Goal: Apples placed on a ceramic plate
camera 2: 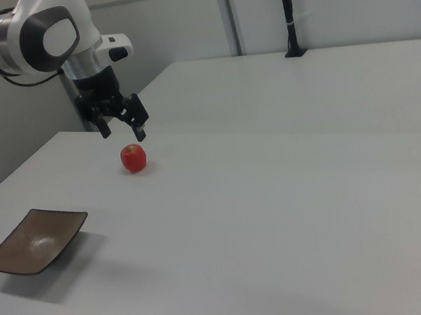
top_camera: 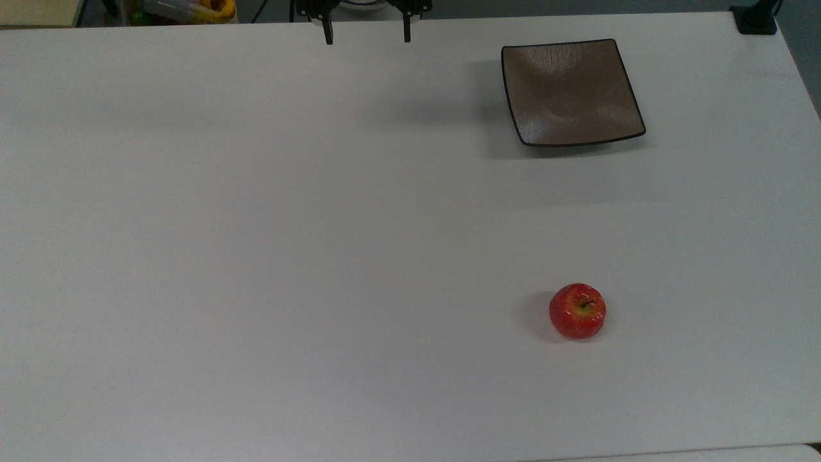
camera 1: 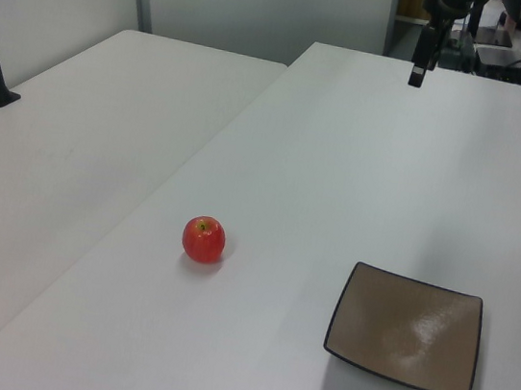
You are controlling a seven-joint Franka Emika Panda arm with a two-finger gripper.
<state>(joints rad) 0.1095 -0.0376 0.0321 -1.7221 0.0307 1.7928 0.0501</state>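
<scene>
Next, my gripper grips the apple's round sides to set the small glossy red apple [camera 1: 204,239] on the ceramic plate [camera 1: 405,330].
A small glossy red apple [top_camera: 577,311] rests on the white table, lower right in the top view, its stem pointing up. The square brownish ceramic plate [top_camera: 571,90] with a thin dark rim lies empty at the top view's upper right, well apart from the apple. My gripper [top_camera: 367,38] hangs open and empty at the table's far edge, top centre. In the right view the gripper [camera 2: 123,134] hovers above the table with the apple [camera 2: 133,158] further off behind it, and the plate [camera 2: 34,241] sits at lower left. In the left view the apple [camera 1: 204,239] lies left of the plate [camera 1: 407,329].
A black post base [top_camera: 757,19] stands at the table's top right corner in the top view. Colourful clutter [top_camera: 186,9] sits beyond the far edge. A second white table [camera 1: 52,156] adjoins on the left view's left.
</scene>
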